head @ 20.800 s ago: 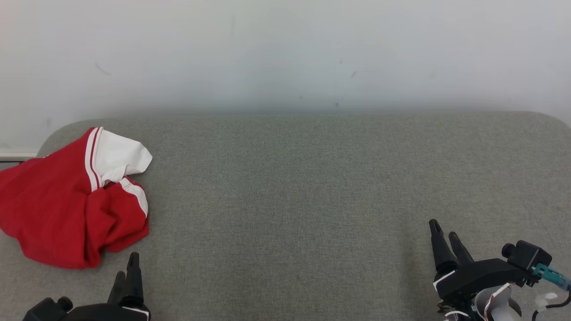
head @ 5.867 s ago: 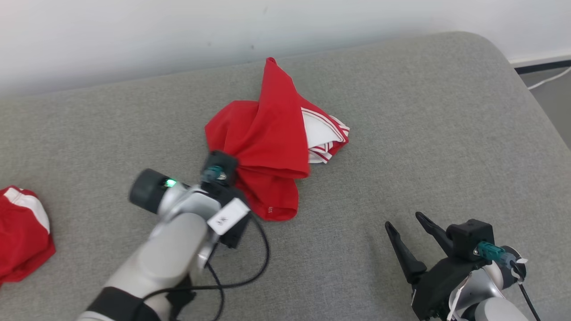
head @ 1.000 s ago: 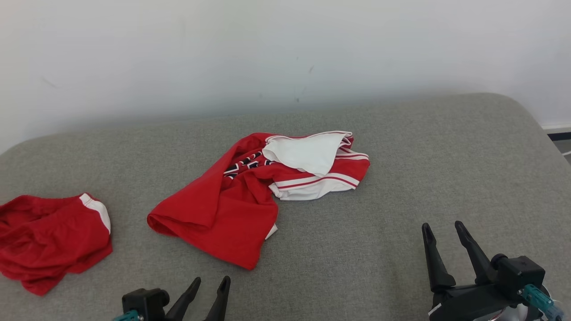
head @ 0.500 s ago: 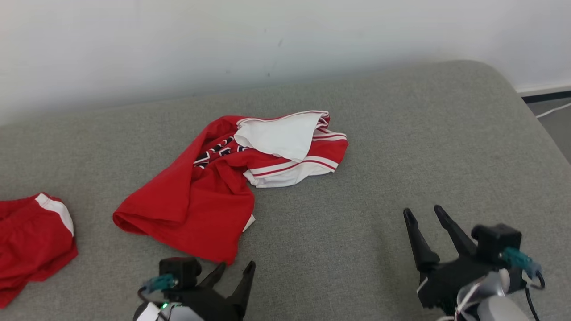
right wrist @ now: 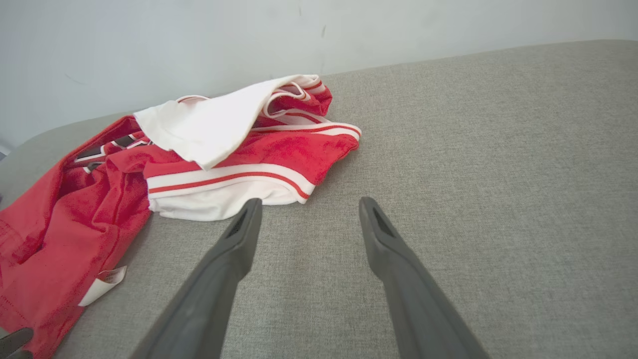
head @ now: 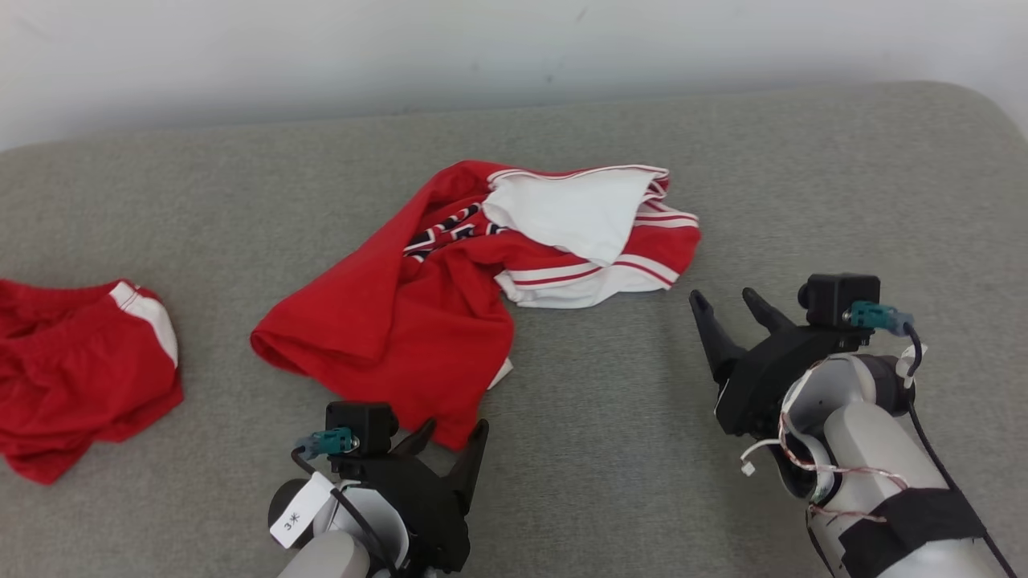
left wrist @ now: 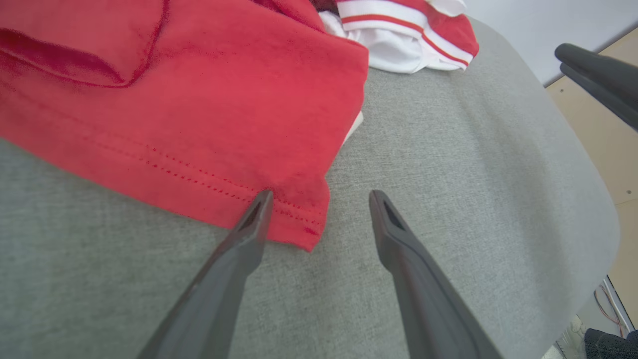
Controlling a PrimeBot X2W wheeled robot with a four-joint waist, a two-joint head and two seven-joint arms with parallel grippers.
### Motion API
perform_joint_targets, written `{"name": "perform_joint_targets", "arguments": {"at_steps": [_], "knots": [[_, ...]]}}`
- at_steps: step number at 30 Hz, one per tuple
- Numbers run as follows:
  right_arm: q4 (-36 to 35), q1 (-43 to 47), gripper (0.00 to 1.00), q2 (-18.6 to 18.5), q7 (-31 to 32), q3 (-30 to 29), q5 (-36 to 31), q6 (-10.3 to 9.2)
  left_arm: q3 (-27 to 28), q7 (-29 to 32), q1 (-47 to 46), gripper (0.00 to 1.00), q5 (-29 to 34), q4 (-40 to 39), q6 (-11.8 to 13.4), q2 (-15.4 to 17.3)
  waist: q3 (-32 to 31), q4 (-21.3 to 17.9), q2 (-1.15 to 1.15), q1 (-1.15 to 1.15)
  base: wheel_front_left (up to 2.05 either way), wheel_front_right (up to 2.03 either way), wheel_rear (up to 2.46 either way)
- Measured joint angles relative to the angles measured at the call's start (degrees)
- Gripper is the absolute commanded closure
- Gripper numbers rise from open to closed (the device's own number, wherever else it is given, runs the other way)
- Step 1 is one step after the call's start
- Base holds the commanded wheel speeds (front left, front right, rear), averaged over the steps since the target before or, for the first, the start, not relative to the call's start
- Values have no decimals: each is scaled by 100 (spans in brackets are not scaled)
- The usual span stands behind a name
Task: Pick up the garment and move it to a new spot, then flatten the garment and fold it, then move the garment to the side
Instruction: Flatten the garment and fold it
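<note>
The garment's white red-striped edge stands up while the garment's red body [head: 414, 327] lies slack on the cushion, so the robot's right gripper will next grab the garment by its white red-striped edge [head: 666, 275].
The garment [head: 434, 321], a red shirt with white striped trim and dark lettering, lies crumpled in the middle of the grey cushion [head: 803, 177]. My left gripper [head: 454, 429] stands open at its near hem corner. In the left wrist view that red corner [left wrist: 299, 224] lies between the open fingers of the left gripper [left wrist: 321, 195], and the left fingertip [left wrist: 259, 209] is at the stitched hem. My right gripper [head: 723, 295] is open just right of the white-striped end. In the right wrist view, the right gripper [right wrist: 310, 201] is a little short of that end of the garment [right wrist: 279, 149].
A second red garment [head: 80, 361] with a white patch lies at the cushion's left edge. A pale wall [head: 321, 48] runs behind. The cushion's rounded right edge [left wrist: 588, 199] drops to a wooden floor [left wrist: 618, 124]. A white label [right wrist: 102, 284] sticks out of the shirt.
The head camera has shifted. My left gripper has come forward to the garment's near corner, and my right gripper has come up towards its striped end. Both stay open; the garment lies as before.
</note>
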Motion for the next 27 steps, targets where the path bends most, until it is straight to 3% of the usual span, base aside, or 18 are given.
{"name": "perform_joint_targets", "arguments": {"at_steps": [6, 20, 21, 23, 24, 25, 26, 27], "knots": [[564, -448, 0, 18, 214, -193, 190, -94, -63, -2, -215, 0, 0, 215, -57, -90, 198, 330, 0, 0, 0, 0, 0], [1533, -1265, 0, 18, 397, -286, 300, -246, -322, -156, -745, 0, -1, 482, -457, -261, 783, 881, 0, -1, 0, 0, 0], [1574, -1319, 4, 19, 396, -286, 300, -246, -334, -179, -754, 0, -1, 504, -480, -277, 800, 903, -1, -1, 0, 0, 0], [1621, -1361, 50, 19, 391, -286, 300, -246, -352, -207, -760, 0, -1, 527, -513, -283, 812, 919, 0, -1, 0, 0, 0], [1669, -1391, 59, 18, 383, -289, 301, -246, -372, -207, -769, 0, -1, 547, -561, -282, 819, 933, 0, -1, 0, 0, 0], [1720, -1423, 90, 18, 345, -289, 301, -246, -392, -207, -780, 0, -1, 571, -606, -279, 822, 942, 0, -1, 0, 0, 0], [1760, -1458, 100, 16, 346, -285, 301, -234, -413, -207, -788, 16, -1, 588, -625, -275, 820, 946, 0, -1, 0, 0, 0], [1791, -1478, 100, 18, 344, -260, 300, -193, -432, -207, -810, 60, -1, 613, -660, -268, 815, 948, 0, -1, 0, 0, 0]]}}
